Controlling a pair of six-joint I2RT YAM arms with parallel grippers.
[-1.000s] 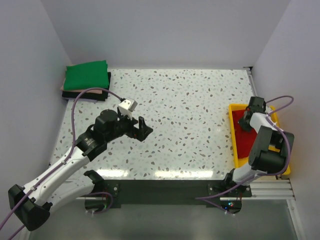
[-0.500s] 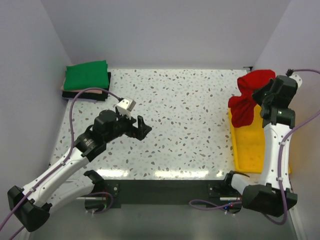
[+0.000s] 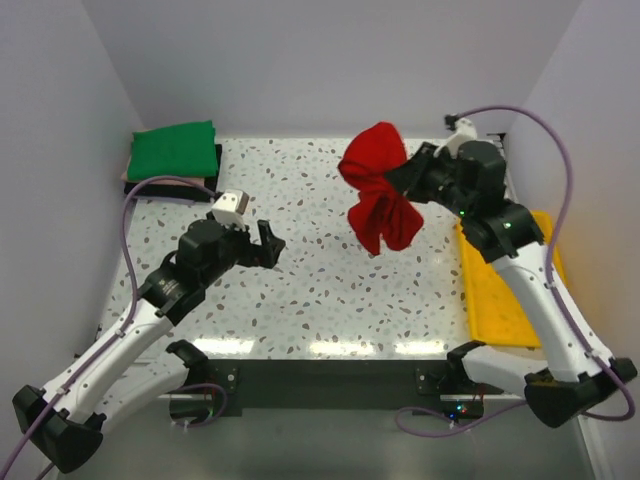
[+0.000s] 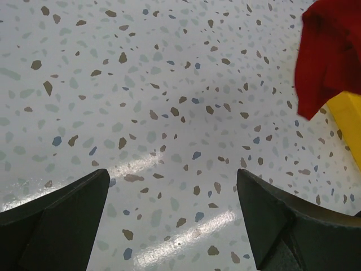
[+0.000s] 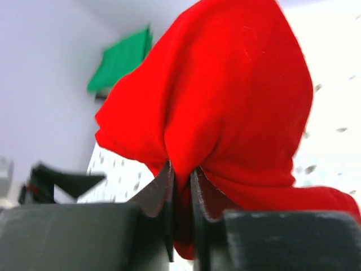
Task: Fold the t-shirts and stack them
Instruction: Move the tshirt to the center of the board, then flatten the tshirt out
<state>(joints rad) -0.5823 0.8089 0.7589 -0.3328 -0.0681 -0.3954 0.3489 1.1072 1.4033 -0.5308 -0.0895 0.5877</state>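
I next need to spread the red t-shirt for folding, so my left gripper has to grab the loose edge of the red t-shirt point(image 3: 378, 190), away from the right gripper's pinch.
My right gripper point(image 3: 398, 178) is shut on a bunched red t-shirt point(image 3: 378, 190) and holds it in the air over the right middle of the table; in the right wrist view the red cloth point(image 5: 225, 107) is pinched between the jaws. The shirt's edge shows in the left wrist view point(image 4: 327, 56). My left gripper point(image 3: 272, 240) is open and empty, low over the table's left middle point(image 4: 172, 186). A folded green t-shirt point(image 3: 175, 150) lies on top of a stack with a black one point(image 3: 218, 157) at the far left corner.
A yellow plastic tray point(image 3: 505, 290) sits at the table's right edge, under my right arm; its corner shows in the left wrist view point(image 4: 348, 121). White walls close in the left, back and right sides.
My right gripper lifted the red t-shirt out of the yellow tray and swung it up and left over the table. My left gripper drew back slightly to the left.
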